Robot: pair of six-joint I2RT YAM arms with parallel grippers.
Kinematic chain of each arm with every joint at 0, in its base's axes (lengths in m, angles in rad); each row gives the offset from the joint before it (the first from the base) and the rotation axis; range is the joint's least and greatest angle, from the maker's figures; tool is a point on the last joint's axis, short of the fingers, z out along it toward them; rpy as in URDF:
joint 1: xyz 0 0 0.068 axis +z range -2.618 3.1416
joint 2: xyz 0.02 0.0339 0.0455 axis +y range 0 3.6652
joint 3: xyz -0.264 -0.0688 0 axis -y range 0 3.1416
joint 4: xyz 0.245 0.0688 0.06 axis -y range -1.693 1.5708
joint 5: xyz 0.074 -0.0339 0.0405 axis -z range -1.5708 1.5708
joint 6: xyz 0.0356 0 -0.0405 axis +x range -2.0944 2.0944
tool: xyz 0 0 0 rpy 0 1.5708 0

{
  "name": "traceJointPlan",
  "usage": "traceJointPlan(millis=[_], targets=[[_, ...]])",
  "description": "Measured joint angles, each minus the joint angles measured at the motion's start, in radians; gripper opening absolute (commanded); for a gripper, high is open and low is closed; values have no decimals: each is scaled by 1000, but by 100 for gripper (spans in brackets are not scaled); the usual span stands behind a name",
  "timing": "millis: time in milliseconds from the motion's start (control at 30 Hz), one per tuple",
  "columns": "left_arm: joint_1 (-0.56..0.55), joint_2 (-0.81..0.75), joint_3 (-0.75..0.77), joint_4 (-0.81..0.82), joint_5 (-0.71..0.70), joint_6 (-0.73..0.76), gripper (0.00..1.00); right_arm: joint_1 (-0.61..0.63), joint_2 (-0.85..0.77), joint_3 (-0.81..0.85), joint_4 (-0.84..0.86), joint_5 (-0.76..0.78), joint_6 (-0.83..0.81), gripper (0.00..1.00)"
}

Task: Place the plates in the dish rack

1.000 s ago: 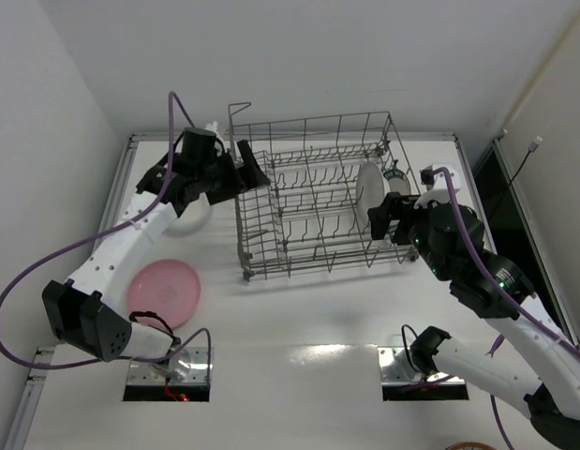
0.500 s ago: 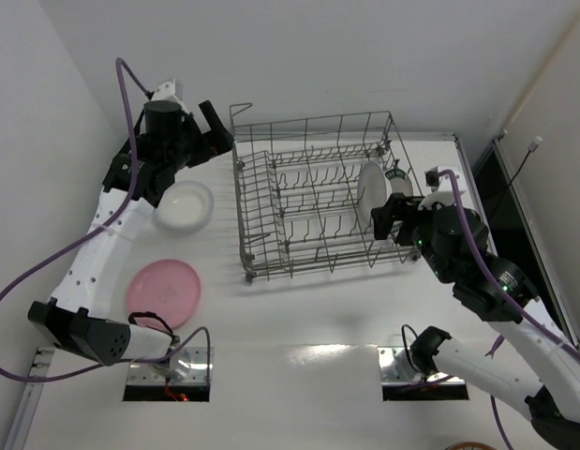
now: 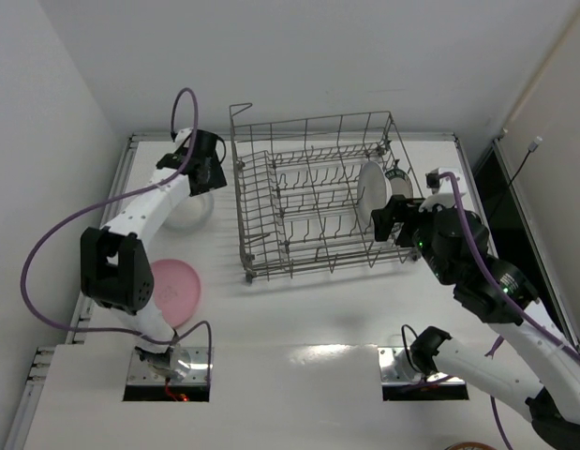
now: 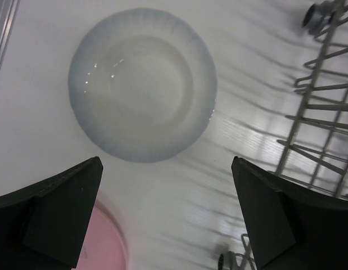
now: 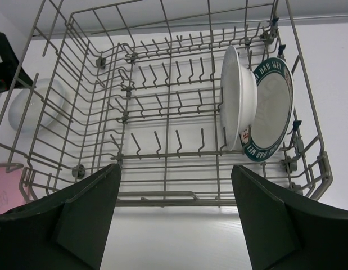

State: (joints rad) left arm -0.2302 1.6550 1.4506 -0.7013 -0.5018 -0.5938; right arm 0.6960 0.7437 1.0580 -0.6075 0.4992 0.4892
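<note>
I need to grab the flat white plate by its rim [image 3: 211,208] [image 4: 205,126] with my left gripper next. The plate's opposite edge stays free to go upright into the dish rack.
The grey wire dish rack [image 3: 245,234] stands at the back middle of the table and fills the right wrist view [image 5: 162,143]. A plain white plate [image 3: 368,192] [image 5: 236,95] and the teal-rimmed plate [image 3: 396,178] [image 5: 273,107] stand upright at its right end. Another white plate [image 3: 182,217] [image 4: 143,84] lies flat left of the rack. The pink plate [image 3: 175,286] [image 4: 106,250] lies nearer. My left gripper [image 3: 205,167] [image 4: 167,169] is open and empty above the flat white plate. My right gripper [image 3: 388,217] [image 5: 175,171] is open and empty at the rack's near right side.
The left wall runs close beside the flat plates. Purple cables [image 3: 55,244] loop from both arms. Two metal base plates [image 3: 168,370] sit at the table's near edge. The table's right edge [image 3: 472,178] lies just past the rack.
My left gripper left the rack's left wall, swung left and down, and now points down over the flat white plate. My right arm has barely moved.
</note>
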Motion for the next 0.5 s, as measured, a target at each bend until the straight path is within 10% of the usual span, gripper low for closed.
traceJointPlan(millis=[500], targets=[[7,355,84,-8,33,59,100,0,-10,-22,0,7,-4,79]])
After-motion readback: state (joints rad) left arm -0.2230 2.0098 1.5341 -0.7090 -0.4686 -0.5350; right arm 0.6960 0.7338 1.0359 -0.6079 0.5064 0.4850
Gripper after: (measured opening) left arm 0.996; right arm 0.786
